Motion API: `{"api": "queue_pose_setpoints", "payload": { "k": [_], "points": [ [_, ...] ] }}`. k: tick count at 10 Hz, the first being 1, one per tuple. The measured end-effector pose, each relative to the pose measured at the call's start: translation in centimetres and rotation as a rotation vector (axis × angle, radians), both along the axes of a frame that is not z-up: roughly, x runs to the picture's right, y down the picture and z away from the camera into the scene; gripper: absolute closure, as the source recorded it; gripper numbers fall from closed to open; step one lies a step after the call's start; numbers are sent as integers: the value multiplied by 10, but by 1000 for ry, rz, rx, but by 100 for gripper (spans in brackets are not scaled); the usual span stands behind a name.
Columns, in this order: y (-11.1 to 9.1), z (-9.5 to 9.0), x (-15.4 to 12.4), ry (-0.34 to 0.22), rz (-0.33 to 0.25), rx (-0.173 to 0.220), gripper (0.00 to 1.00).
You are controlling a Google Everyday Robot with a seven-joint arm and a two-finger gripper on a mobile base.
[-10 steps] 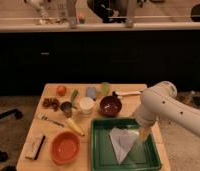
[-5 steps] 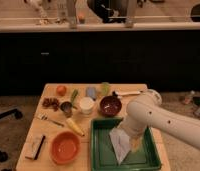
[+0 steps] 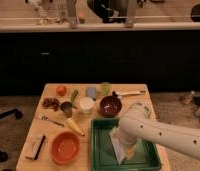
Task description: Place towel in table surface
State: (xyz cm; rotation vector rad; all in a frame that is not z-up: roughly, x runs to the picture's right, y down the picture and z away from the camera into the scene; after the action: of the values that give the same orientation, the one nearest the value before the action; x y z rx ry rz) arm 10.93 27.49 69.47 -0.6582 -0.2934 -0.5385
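Observation:
The pale towel has to go on the tabletop surface, so I will next grab it with my gripper by its creased top (image 3: pixel 119 146).
The towel (image 3: pixel 115 142), a pale creased cloth, lies inside the green tray (image 3: pixel 96 150) at the front right of the table surface (image 3: pixel 39 131), a light-brown wooden top. My white arm reaches in from the right and bends down over the tray. My gripper (image 3: pixel 128 150) hangs low over the towel's right part and stands open, with nothing lifted in it. The arm hides the towel's right side and much of the tray.
A maroon bowl (image 3: pixel 111 106) sits just behind the tray, with a white cup (image 3: pixel 86 105) to its left. An orange bowl (image 3: pixel 66 147) and a pale block (image 3: pixel 37 146) with a black strip along its side are at the front left. Fruit, cutlery and small items fill the back half.
The arm has swung leftward and down from the tray's right edge, so my gripper now sits low over the towel. The towel has not moved.

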Motion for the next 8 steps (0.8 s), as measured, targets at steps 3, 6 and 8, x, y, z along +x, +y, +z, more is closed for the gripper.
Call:
{"api": "queue_pose_setpoints", "payload": {
  "k": [3, 6, 8],
  "points": [
    [11, 18, -7, -14, -32, -10, 20],
    [18, 41, -7, -6, -51, -36, 20],
    [17, 49, -4, -14, -62, -51, 20]
  ]
}}
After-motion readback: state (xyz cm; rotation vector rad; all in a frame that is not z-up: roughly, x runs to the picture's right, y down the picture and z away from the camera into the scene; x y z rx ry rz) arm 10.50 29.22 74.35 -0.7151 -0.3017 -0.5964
